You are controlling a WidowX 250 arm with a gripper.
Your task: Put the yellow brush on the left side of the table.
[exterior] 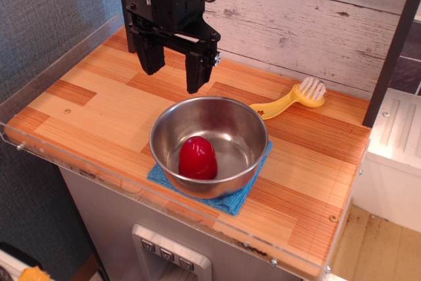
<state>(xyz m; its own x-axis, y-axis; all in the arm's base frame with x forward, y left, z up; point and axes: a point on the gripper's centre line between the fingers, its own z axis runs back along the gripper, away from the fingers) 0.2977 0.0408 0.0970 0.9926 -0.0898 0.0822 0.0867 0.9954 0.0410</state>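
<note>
My gripper should grab the brush by its handle [277, 106] next, to move the yellow brush across the table with its white bristles free.
The yellow brush [293, 99] lies flat on the table [92, 97] at the back right, white bristles to the right, handle pointing left toward the bowl. My black gripper [173, 74] hangs open and empty above the table's middle-back, just behind the bowl's far-left rim and well left of the brush. Nothing is between its fingers [197, 70].
A steel bowl [209, 144] with a red egg-shaped object [198, 158] inside stands on a blue cloth [223, 199] at the table's front middle. A clear acrylic rim [39, 83] lines the edges. A wooden plank wall [316, 18] is behind. A dark post [395, 44] stands at the right.
</note>
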